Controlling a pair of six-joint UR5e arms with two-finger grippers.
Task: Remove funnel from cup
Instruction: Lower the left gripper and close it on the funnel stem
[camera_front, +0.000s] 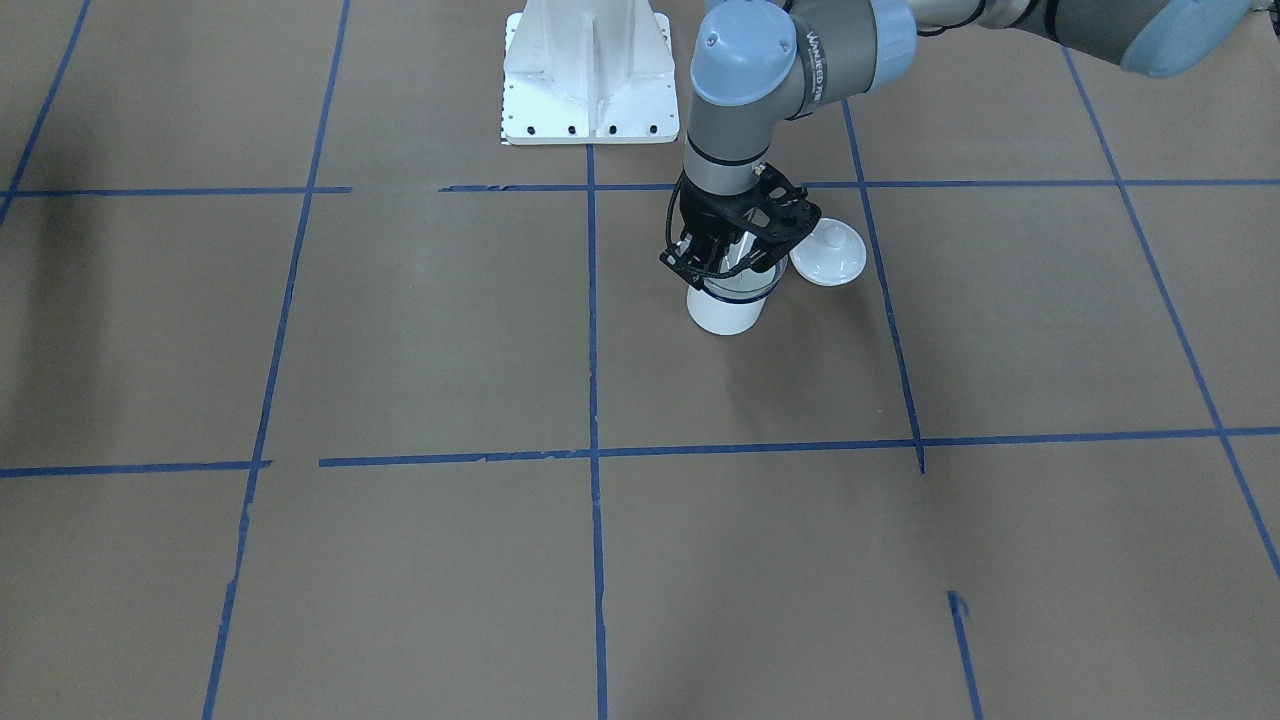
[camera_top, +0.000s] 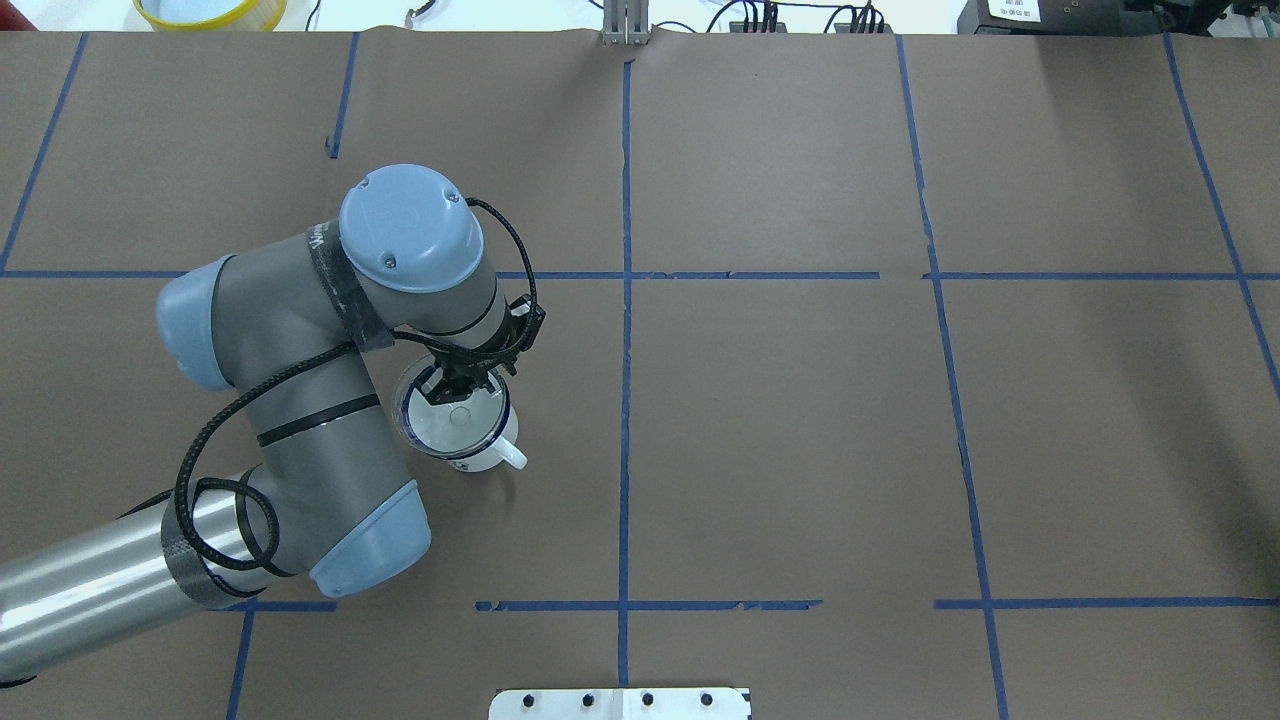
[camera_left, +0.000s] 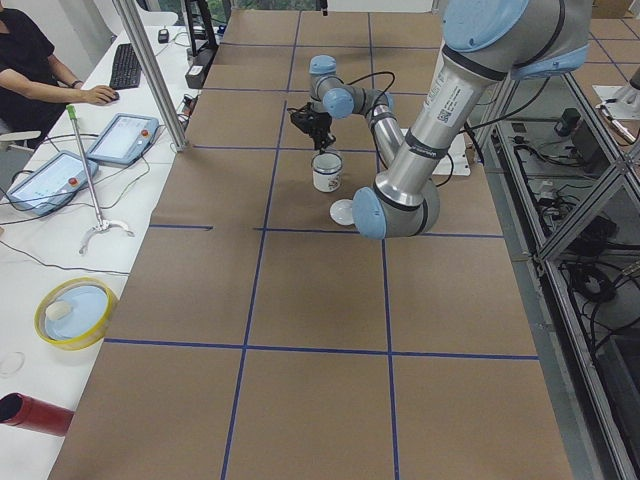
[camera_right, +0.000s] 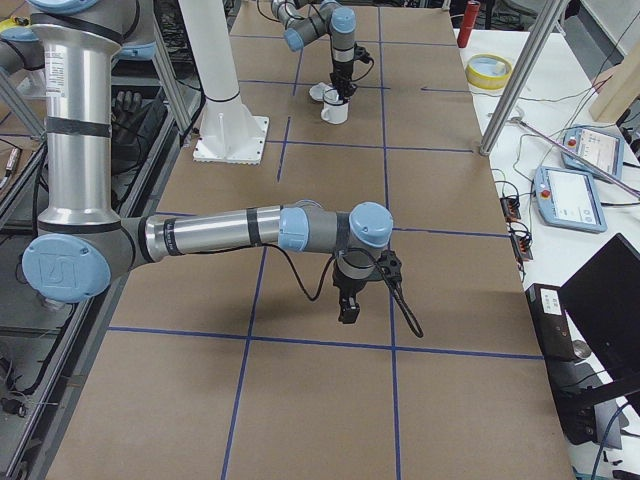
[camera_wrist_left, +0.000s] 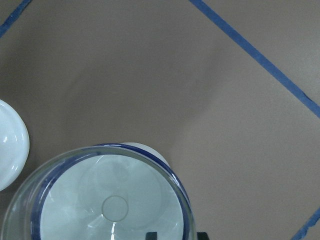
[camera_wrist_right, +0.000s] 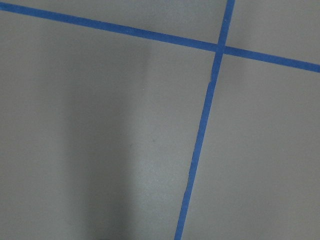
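I need to grab the funnel by its rim (camera_wrist_left: 194, 227) with my left gripper next. The funnel's opening is wider than my fingers can spread, and only its thin rim fits between them.
The cup (camera_front: 725, 312) is a white enamel mug with a dark blue rim, upright on the brown table; its handle (camera_top: 510, 457) points to the robot's right. The clear funnel (camera_top: 450, 420) sits in its mouth. In the left wrist view the funnel (camera_wrist_left: 115, 200) fills the lower left, with the cup's blue rim (camera_wrist_left: 175, 177) below it. My left gripper (camera_top: 460, 388) hangs over the cup's far edge, partly open and closing, its jaws straddling the funnel's rim. My right gripper (camera_right: 348, 310) shows only in the exterior right view, above bare table far from the cup; I cannot tell if it is open.
A white domed lid (camera_front: 828, 252) lies on the table close beside the cup, on the robot's left of it. The white robot base plate (camera_front: 590, 70) stands behind. A yellow bowl (camera_top: 210, 10) sits beyond the table's far edge. Blue tape lines cross the brown table.
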